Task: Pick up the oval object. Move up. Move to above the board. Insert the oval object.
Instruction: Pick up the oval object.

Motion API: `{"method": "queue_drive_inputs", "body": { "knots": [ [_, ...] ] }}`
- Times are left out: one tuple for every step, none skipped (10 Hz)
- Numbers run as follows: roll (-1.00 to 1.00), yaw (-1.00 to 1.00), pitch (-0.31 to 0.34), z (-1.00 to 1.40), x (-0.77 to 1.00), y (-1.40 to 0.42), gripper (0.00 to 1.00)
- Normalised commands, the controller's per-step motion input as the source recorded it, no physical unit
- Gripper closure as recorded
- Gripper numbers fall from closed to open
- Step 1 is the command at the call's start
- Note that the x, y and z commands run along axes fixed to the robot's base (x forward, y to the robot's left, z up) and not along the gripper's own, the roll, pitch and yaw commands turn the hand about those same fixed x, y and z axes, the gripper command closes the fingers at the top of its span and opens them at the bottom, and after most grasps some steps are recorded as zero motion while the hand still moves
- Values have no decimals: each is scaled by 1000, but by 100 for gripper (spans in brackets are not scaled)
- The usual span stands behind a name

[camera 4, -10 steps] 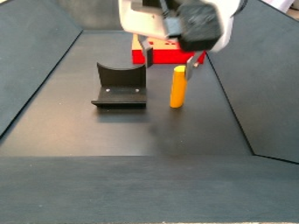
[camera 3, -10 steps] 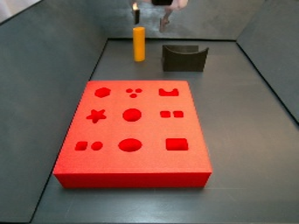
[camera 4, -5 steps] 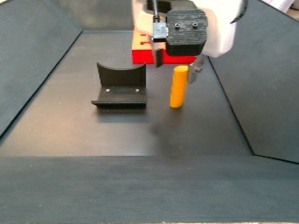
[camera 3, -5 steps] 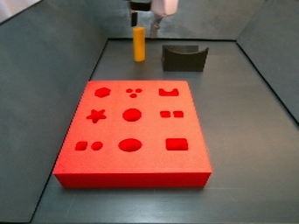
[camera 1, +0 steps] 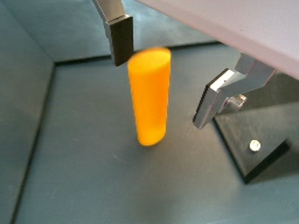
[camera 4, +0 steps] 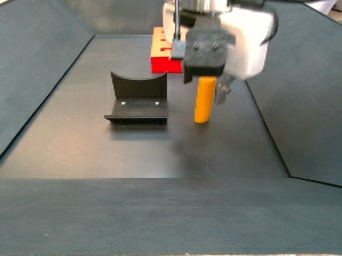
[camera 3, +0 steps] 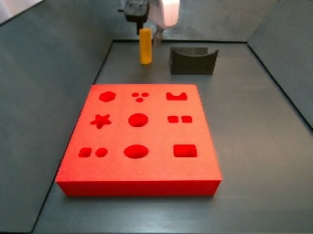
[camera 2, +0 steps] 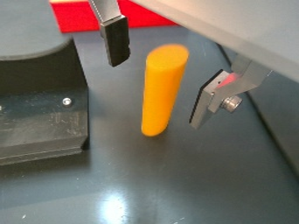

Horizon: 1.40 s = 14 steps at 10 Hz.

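Observation:
My gripper grabs the orange-yellow peg by its upper end (camera 3: 145,35) next, to insert the peg into the red board (camera 3: 141,137).
The oval object (camera 1: 149,94) is a smooth orange-yellow peg standing upright on the dark floor. It also shows in the second wrist view (camera 2: 163,90) and in both side views (camera 3: 145,46) (camera 4: 205,101). My gripper (camera 1: 163,66) is open and straddles the peg's upper part, one finger on each side with gaps showing in both wrist views (camera 2: 163,74). In the side views the gripper (camera 3: 145,26) sits over the peg's top (camera 4: 205,82). The red board (camera 3: 141,137) with shaped holes lies apart from the peg; the whole board shows in one side view, and parts of it show in the other side view and the second wrist view.
The dark L-shaped fixture (camera 3: 192,60) stands on the floor beside the peg, also seen in a side view (camera 4: 135,98) and in both wrist views (camera 1: 260,140) (camera 2: 35,105). Sloping grey walls (camera 3: 73,46) enclose the floor.
The gripper has come down from above the peg until its fingers flank the peg's upper part. The peg, board and fixture have not moved.

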Motion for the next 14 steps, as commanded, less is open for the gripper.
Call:
{"method": "queue_drive_inputs", "body": {
  "knots": [
    [-83, -49, -34, -29, 0, 3, 0],
    [-454, -206, -427, 0, -171, 40, 0],
    [-291, -180, -313, -49, -126, 17, 0],
    [0, 0, 0, 0, 0, 0, 100],
    [0, 0, 0, 0, 0, 0, 100],
    [0, 0, 0, 0, 0, 0, 100],
    [0, 0, 0, 0, 0, 0, 100],
    [0, 0, 0, 0, 0, 0, 100],
    [0, 0, 0, 0, 0, 0, 100],
    [0, 0, 0, 0, 0, 0, 100],
    [0, 0, 0, 0, 0, 0, 100],
    [0, 0, 0, 0, 0, 0, 100],
    [0, 0, 0, 0, 0, 0, 100],
    [0, 0, 0, 0, 0, 0, 100]
  ]
}}
